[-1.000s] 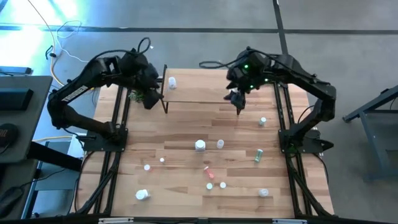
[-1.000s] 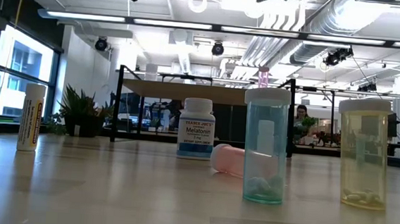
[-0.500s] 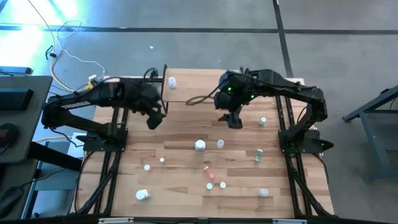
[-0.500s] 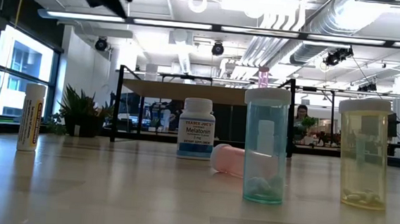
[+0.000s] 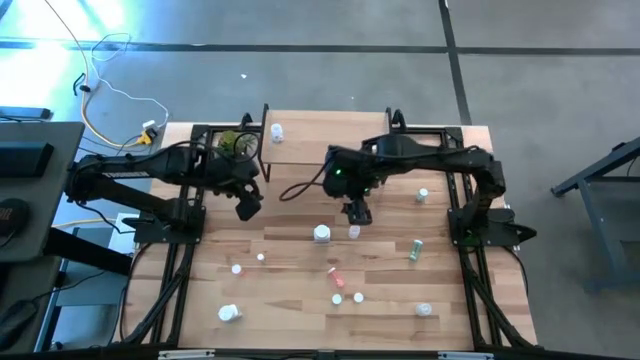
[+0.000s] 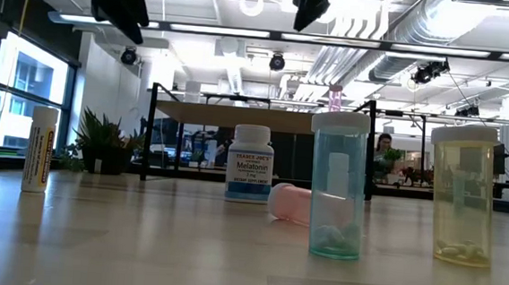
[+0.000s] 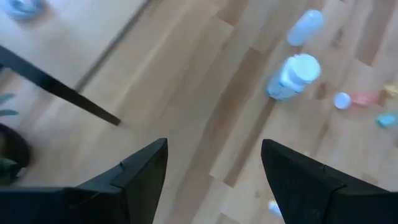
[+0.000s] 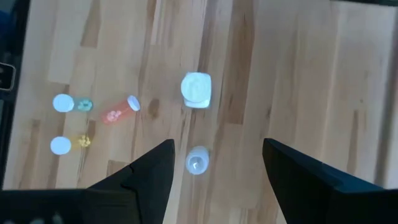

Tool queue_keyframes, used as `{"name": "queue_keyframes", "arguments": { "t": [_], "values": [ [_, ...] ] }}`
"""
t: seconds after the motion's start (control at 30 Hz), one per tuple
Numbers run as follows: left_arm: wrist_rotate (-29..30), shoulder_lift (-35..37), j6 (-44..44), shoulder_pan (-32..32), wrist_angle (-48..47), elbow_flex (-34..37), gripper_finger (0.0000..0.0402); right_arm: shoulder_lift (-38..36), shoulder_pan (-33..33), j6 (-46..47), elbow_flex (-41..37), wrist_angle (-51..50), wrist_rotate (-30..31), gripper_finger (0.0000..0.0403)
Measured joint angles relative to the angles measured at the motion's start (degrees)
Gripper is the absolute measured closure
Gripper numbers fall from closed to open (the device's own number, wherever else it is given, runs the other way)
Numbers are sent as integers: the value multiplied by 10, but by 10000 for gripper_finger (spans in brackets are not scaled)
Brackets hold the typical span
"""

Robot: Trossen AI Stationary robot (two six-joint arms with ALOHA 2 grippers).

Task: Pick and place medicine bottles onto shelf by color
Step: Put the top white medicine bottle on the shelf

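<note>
The white jar can go onto the shelf by color once the robot's right gripper holds it, so the gripper next needs to grab it by its wide cap.
Medicine bottles lie scattered over the wooden table: a wide white jar, a small clear bottle beside it, a pink one on its side, and green ones to the right. One white bottle stands on the shelf at the far edge. My left gripper hangs open above bare table, left of the jar. My right gripper hangs open just beyond the clear bottle, well above it. Both show high in the low view, left gripper and right gripper.
A green potted plant stands by the shelf's left black leg. Near the front edge stand a teal bottle, a yellow bottle and a white bottle with a yellow label. Bare wood lies between the shelf and the jar.
My left gripper has come away from the plant and the shelf's left end toward the near edge, and down. My right gripper has gone from the shelf's front toward the near edge and the left, down toward the white jar and clear bottle. Both stay open.
</note>
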State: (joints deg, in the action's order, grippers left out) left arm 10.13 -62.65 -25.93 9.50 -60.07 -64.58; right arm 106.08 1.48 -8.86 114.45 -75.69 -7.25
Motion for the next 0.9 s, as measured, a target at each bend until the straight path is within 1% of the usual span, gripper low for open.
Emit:
{"name": "queue_keyframes", "arguments": {
  "t": [0.27, 0.47, 0.53, 0.67, 0.73, 0.9],
  "values": [
    [22, 0, 10, 26, -2, 0, 154, 52, -33, 24, 0, 38, 20, 169],
    [94, 0, -7, 42, -54, 0, 154, 93, -58, 39, 0, 60, 54, 169],
    [109, 0, -9, 47, -73, 0, 154, 103, -64, 44, 0, 69, 57, 169],
    [111, 0, -9, 52, -79, 0, 154, 125, -69, 60, 0, 85, 59, 169],
    [111, 0, -3, 52, -79, 0, 154, 136, -72, 65, 0, 87, 70, 169],
    [111, 0, 9, 52, -79, 0, 154, 159, -75, 65, 0, 92, 78, 169]
  ]
}}
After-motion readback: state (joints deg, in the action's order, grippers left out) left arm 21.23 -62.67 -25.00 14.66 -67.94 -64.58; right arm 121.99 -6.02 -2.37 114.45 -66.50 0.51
